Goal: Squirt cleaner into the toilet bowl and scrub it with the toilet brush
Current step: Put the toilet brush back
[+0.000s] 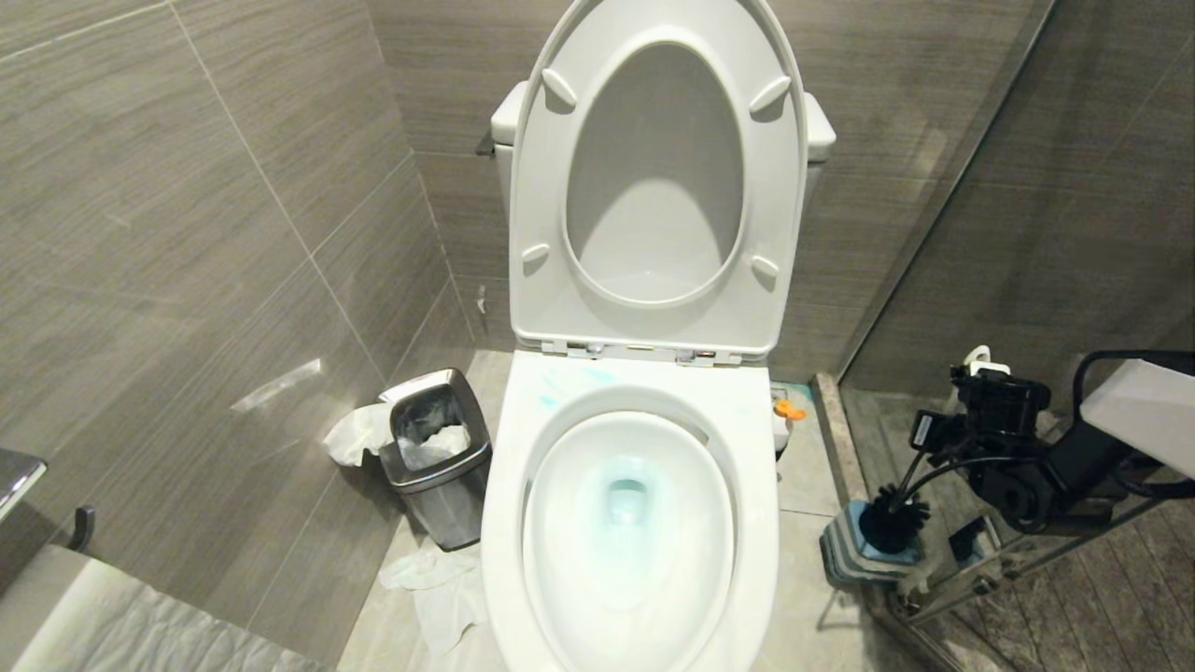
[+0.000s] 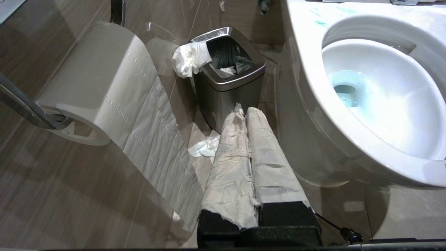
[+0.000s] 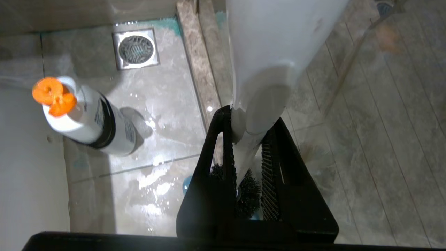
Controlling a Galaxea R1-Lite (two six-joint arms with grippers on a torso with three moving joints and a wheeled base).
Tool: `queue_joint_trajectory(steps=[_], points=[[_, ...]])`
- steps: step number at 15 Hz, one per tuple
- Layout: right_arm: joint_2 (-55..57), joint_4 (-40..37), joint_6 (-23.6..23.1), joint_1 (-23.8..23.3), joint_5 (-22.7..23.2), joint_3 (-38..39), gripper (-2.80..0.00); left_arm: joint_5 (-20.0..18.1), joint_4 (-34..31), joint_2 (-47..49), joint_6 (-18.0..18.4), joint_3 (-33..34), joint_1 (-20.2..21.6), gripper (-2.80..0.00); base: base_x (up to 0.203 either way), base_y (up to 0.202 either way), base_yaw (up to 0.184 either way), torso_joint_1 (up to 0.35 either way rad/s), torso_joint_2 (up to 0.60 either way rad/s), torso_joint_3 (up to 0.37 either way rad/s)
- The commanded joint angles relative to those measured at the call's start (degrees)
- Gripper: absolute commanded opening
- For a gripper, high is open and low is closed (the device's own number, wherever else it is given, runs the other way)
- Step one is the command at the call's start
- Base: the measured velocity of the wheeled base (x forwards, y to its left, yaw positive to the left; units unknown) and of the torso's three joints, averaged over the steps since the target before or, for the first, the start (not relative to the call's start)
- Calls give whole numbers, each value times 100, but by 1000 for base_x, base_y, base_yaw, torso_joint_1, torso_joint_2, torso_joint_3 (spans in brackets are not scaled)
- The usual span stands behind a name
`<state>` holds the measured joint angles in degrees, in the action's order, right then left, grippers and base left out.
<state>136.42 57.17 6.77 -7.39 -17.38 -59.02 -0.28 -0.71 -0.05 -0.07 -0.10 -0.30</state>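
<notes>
The black bristles are still above the blue rim of the brush holder, so my right gripper needs to keep its hold on the toilet brush and lower it about 7 cm before letting go.
The white toilet bowl stands open with seat and lid raised. Turquoise cleaner tints the water, and pale smears mark the back rim. Right of the toilet, my right gripper is shut on the toilet brush's white handle. The black bristles sit at the blue-and-grey base. In the right wrist view the black jaws clamp the handle, with bristles below. My left gripper, wrapped in white paper, is shut and empty, parked low beside the bowl.
A square steel bin with tissue stands left of the toilet, and crumpled paper lies on the floor. A white bottle with an orange cap stands near a floor drain. A toilet roll hangs at the left. A stone threshold borders the shower.
</notes>
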Motion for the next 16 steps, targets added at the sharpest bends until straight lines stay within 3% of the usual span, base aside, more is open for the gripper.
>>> queue_joint_trajectory(steps=[1,7,16], points=[[117,230,16,20,-2,212,-280,1,0,5,-1,1,-5,-280,0,0,0,0,0,0],[528,1174,-164,31,24,479,-280,1,0,5,-1,1,4,-280,0,0,0,0,0,0],[1071,1912,-439,27,68,435,-280,1,0,5,-1,1,3,-280,0,0,0,0,0,0]])
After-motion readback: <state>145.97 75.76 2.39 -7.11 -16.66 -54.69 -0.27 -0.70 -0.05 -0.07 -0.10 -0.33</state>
